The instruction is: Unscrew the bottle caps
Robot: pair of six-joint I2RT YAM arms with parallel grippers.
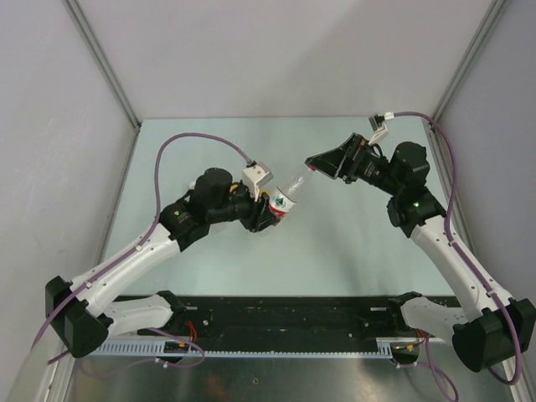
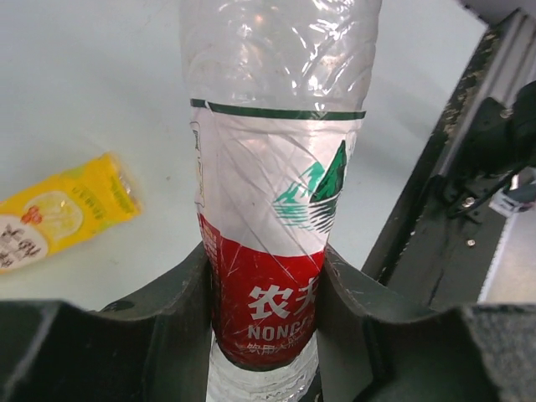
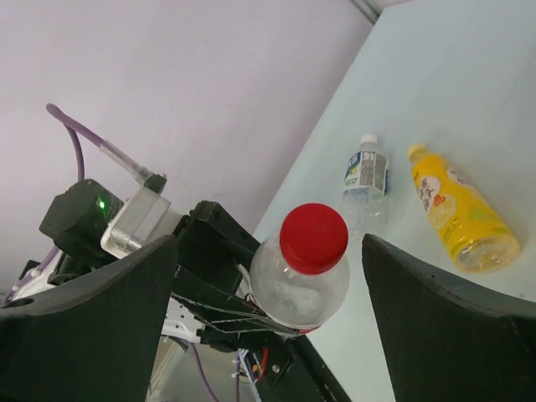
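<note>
I need to unscrew the red cap (image 1: 311, 168) (image 3: 313, 238) from the held bottle, so my right gripper should next face the cap's top and grab it by its opposite sides.
My left gripper (image 2: 264, 289) is shut on the slim clear bottle (image 2: 276, 209), its jaws pressing the red label from both sides. In the top view the left gripper (image 1: 270, 209) holds this bottle (image 1: 289, 191) tilted up toward the right arm. The red cap (image 3: 313, 238) sits on the bottle's neck, facing the right wrist camera. My right gripper (image 3: 270, 251) is open, with the cap between its spread fingers and touching neither. The right gripper (image 1: 321, 162) hovers just off the bottle's top end.
A yellow bottle (image 3: 459, 213) with a yellow cap lies on the table, also seen in the left wrist view (image 2: 59, 213). Beside it lies a short clear bottle (image 3: 364, 180). A black rail (image 1: 276, 314) runs along the near edge.
</note>
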